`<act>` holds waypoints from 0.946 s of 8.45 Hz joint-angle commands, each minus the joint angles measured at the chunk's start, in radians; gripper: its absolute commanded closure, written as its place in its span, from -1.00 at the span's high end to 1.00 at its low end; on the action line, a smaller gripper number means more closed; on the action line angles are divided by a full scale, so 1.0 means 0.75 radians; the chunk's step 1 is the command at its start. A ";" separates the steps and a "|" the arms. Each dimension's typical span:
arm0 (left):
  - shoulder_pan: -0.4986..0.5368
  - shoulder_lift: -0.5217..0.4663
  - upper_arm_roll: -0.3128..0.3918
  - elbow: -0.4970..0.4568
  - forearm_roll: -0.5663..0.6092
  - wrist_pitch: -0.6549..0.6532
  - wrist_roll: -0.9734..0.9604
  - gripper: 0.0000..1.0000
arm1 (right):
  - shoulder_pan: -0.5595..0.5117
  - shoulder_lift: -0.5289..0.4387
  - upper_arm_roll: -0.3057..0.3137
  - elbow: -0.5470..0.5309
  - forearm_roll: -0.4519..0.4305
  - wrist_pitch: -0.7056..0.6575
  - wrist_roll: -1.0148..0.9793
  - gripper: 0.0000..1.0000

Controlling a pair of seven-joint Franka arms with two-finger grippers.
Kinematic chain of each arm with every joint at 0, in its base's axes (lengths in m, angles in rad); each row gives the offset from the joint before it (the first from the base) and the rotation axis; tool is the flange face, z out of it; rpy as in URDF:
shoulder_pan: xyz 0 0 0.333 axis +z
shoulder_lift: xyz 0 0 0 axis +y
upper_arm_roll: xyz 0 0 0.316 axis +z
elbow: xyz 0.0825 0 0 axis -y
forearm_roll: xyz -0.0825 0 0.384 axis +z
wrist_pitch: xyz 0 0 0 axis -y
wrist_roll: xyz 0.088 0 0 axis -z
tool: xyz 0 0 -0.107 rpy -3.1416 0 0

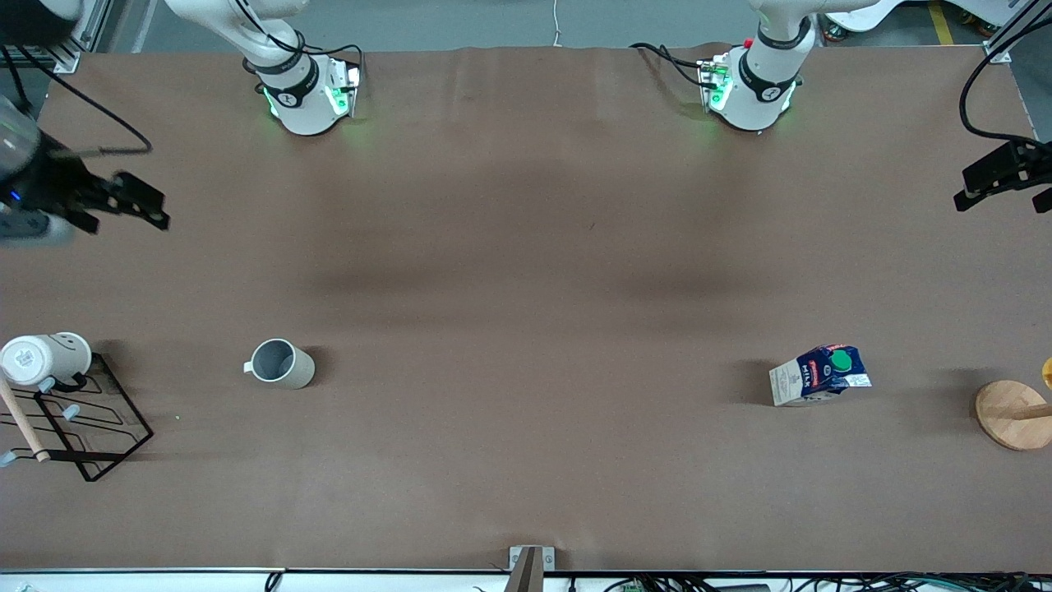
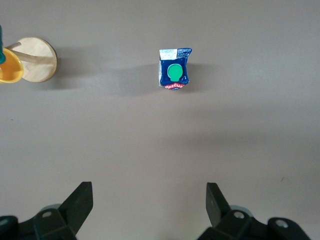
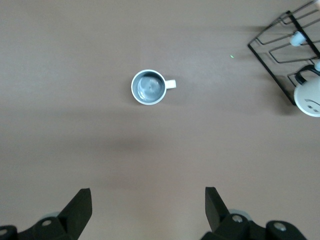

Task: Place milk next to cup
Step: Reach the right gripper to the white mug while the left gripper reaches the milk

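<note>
My right gripper grabs the cup by its rim (image 1: 292, 356) (image 3: 133, 89) opposite the handle next, to bring it beside the milk.
The milk (image 1: 820, 374) is a small carton with a dark blue top, a red label and a green cap. It stands on the table toward the left arm's end, and the left wrist view (image 2: 174, 70) shows it from above. The cup (image 1: 281, 363), beige-grey with a grey inside, stands upright toward the right arm's end and also shows in the right wrist view (image 3: 148, 87). My left gripper (image 1: 998, 185) (image 2: 148, 192) is open and empty, high over the table's edge. My right gripper (image 1: 123, 205) (image 3: 148, 197) is open and empty, high over the other end.
A white smiley mug (image 1: 45, 358) hangs on a black wire rack (image 1: 90, 419) at the right arm's end. A round wooden base (image 1: 1012, 413) with a stick and a yellow piece (image 2: 9, 67) stands at the left arm's end. Brown tabletop lies between cup and milk.
</note>
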 commanded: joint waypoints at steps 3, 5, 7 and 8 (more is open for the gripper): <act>0.001 0.352 -0.005 0.000 0.019 0.259 -0.006 1.00 | 0.030 0.385 -0.003 -0.020 0.004 0.408 0.023 1.00; -0.015 0.528 -0.009 -0.021 0.003 0.510 -0.039 1.00 | 0.048 0.561 -0.005 -0.038 0.055 0.633 0.021 1.00; -0.044 0.590 -0.023 -0.047 -0.003 0.650 -0.131 1.00 | 0.081 0.568 -0.003 -0.240 0.100 0.950 0.057 1.00; -0.046 0.596 -0.033 -0.074 -0.003 0.691 -0.153 1.00 | 0.083 0.574 -0.005 -0.259 0.102 0.982 0.059 1.00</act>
